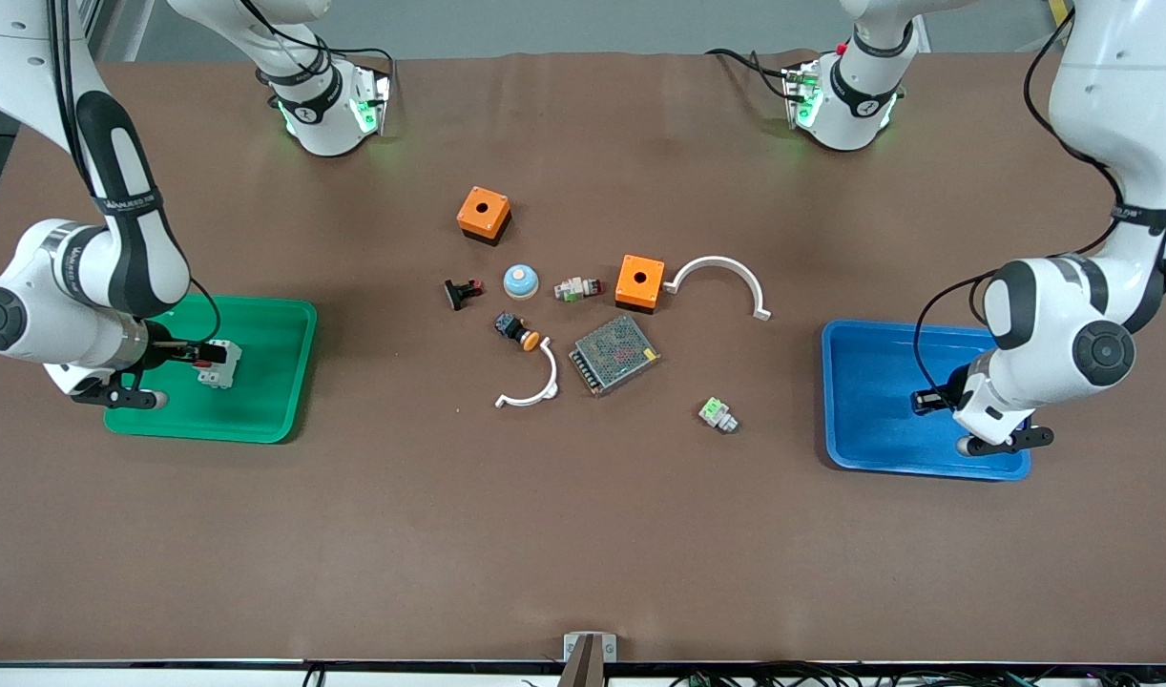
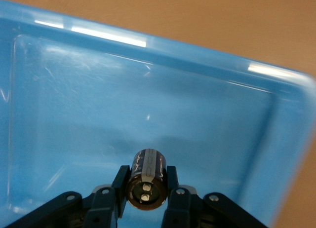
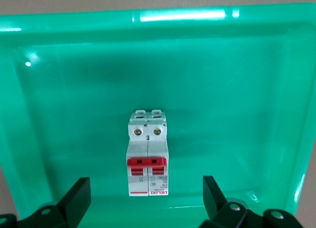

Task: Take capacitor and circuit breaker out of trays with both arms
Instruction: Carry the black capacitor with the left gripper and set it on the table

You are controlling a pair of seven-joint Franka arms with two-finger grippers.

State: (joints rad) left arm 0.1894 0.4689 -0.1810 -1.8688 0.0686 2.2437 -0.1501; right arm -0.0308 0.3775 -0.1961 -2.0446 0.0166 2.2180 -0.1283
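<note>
I should next grab the breaker by its red-lever end point(image 3: 147, 173) with my right gripper, so that I can take it out of the green tray point(image 3: 74, 99).
The breaker point(image 3: 147, 154), a white block with red levers, lies in the green tray point(image 1: 259, 382) at the right arm's end of the table; it also shows in the front view point(image 1: 218, 364). My right gripper point(image 3: 146, 201) is open, its fingers apart on either side of the breaker and not touching it. My left gripper point(image 2: 145, 186) is shut on the capacitor point(image 2: 146, 178), a small black cylinder with two pale dots on its end, and holds it just over the floor of the blue tray point(image 2: 74, 114). In the front view the left gripper point(image 1: 926, 399) is over the blue tray point(image 1: 879, 448).
In the table's middle lie two orange boxes point(image 1: 484, 214) point(image 1: 639, 281), a black-and-red clip switch point(image 1: 462, 293), a blue dome point(image 1: 521, 281), an indicator lamp point(image 1: 577, 288), a push-button with orange cap point(image 1: 516, 331), two white arcs point(image 1: 721, 281) point(image 1: 530, 382), a mesh-covered unit point(image 1: 614, 354) and a white-green connector point(image 1: 718, 414).
</note>
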